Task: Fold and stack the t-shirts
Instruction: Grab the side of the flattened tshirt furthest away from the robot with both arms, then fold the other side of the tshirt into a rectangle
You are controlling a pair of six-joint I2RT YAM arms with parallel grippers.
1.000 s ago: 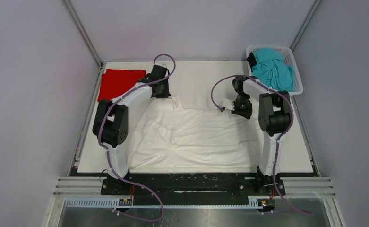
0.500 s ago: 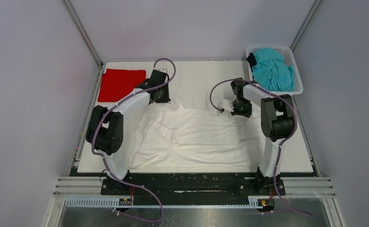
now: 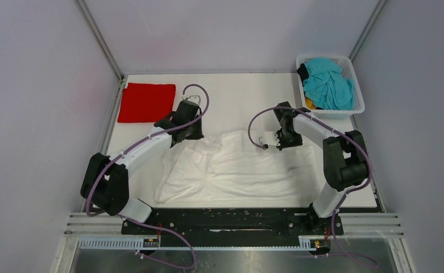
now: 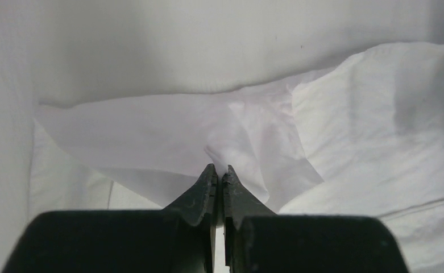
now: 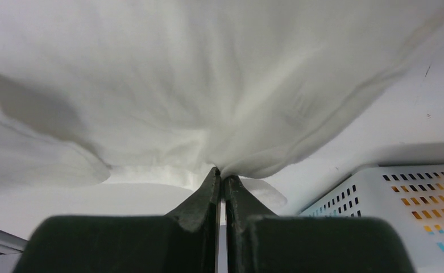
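The cloth point(image 4: 248, 131) would fall well short of the shirt's near edge if I opened now. My right gripper needs to move the cloth about 9 cm back toward my base first, then let go.
A white t-shirt point(image 3: 236, 168) lies spread on the white table, its far edge lifted and drawn toward the near side. My left gripper point(image 3: 192, 132) is shut on the shirt's far left part; the cloth point(image 4: 248, 131) is pinched between its jaws point(image 4: 220, 169). My right gripper point(image 3: 282, 139) is shut on the far right part; the cloth point(image 5: 208, 85) hangs from the closed tips point(image 5: 221, 172). A red t-shirt point(image 3: 146, 102) lies folded flat at the far left. A teal t-shirt point(image 3: 327, 82), a dark one point(image 3: 303, 72) and an orange one point(image 3: 310, 104) sit in the basket.
A white plastic basket point(image 3: 358, 99) stands at the far right corner; its perforated wall shows in the right wrist view point(image 5: 401, 193). Metal frame posts rise at both far corners. A black rail point(image 3: 231, 219) runs along the near table edge.
Both grippers have moved toward the near side, pulling the white shirt's far edge with them and folding it over. The red shirt is now almost fully uncovered by the left arm.
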